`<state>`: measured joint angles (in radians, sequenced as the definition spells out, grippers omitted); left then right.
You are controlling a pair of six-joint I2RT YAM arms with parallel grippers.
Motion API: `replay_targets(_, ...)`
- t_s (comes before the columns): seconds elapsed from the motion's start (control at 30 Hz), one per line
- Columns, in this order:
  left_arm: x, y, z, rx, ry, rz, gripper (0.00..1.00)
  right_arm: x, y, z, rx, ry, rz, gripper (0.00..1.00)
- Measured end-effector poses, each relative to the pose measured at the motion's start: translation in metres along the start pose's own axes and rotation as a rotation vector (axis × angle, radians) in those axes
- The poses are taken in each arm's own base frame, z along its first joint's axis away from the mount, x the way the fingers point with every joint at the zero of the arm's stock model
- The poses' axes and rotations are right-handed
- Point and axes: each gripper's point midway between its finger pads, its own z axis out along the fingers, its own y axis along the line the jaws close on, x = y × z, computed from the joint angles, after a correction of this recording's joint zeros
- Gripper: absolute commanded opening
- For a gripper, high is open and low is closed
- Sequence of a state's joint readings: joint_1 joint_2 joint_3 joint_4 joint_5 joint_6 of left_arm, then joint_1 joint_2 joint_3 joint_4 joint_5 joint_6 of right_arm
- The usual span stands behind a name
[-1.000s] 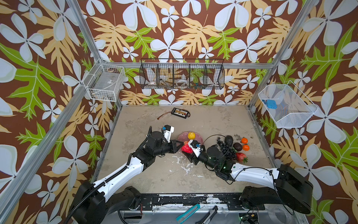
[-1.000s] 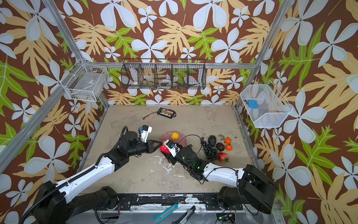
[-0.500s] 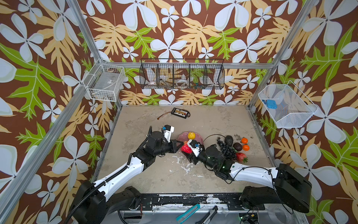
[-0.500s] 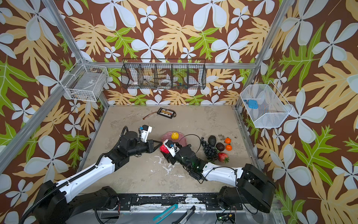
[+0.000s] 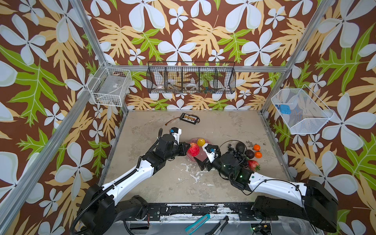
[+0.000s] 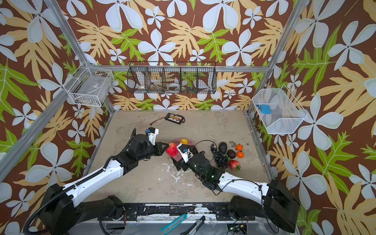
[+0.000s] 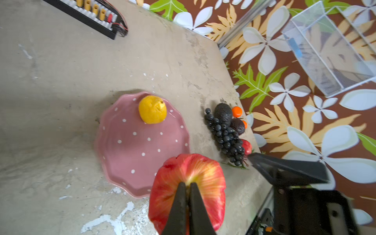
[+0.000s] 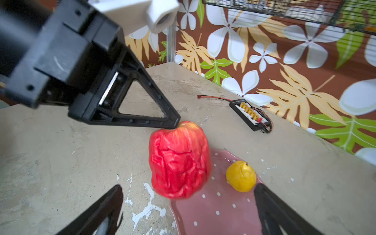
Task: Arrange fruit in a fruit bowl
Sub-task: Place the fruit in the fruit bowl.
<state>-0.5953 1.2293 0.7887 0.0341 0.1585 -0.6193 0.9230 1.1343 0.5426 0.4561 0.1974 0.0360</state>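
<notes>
The red apple [image 5: 193, 150] is high above the pink bowl [image 5: 200, 156], so it is too early for my left gripper to let go. First, I lower it beside the yellow pear.
My left gripper [image 7: 188, 184] is shut on the stem end of the red apple [image 5: 193, 150], which hangs at the left rim of the pink dotted fruit bowl [image 5: 200, 156]. A yellow pear [image 5: 201, 142] lies in the bowl at the far side. My right gripper [image 8: 188, 185] stands open just right of the apple [image 8: 179, 158], its fingers apart from it. On the table right of the bowl lie the black grape bunch [image 5: 238, 155], avocado [image 5: 241, 147], dark purple fruit [image 5: 249, 154], two oranges [image 5: 256, 147] and a strawberry [image 5: 252, 164].
A black connector strip with a cable [image 5: 189, 118] lies near the back of the table. Wire baskets hang on the back wall [image 5: 191, 78], the left wall [image 5: 110, 86] and the right wall [image 5: 301, 110]. Hand tools [image 5: 197, 222] lie on the front rail.
My right gripper has opened wide and let go of the apple, drawing back slightly. The left gripper stays shut on the apple's top and has hardly moved.
</notes>
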Motion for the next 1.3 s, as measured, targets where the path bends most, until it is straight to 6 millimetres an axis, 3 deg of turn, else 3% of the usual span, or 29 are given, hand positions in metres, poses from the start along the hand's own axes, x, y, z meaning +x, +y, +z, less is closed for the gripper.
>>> replay_targets(0.23,0.003,0.028,0.032,-0.197,-0.035,0.080,0.00,-0.006,-0.055,-0.039,0.256,-0.023,0.129,0.99)
replay_targets(0.4,-0.001,0.040,0.051,-0.292,-0.070,0.151,0.00,-0.001,-0.081,-0.058,0.382,-0.018,0.192,1.00)
replay_targets(0.57,-0.009,0.047,0.069,-0.334,-0.096,0.225,0.00,0.017,-0.087,-0.066,0.421,0.014,0.225,1.00)
replay_targets(0.83,-0.002,0.059,0.100,-0.373,-0.061,0.269,0.00,0.028,-0.090,-0.072,0.440,0.044,0.246,1.00)
replay_targets(1.3,-0.001,0.065,0.120,-0.417,-0.058,0.303,0.00,0.034,-0.097,-0.073,0.456,0.051,0.272,1.00)
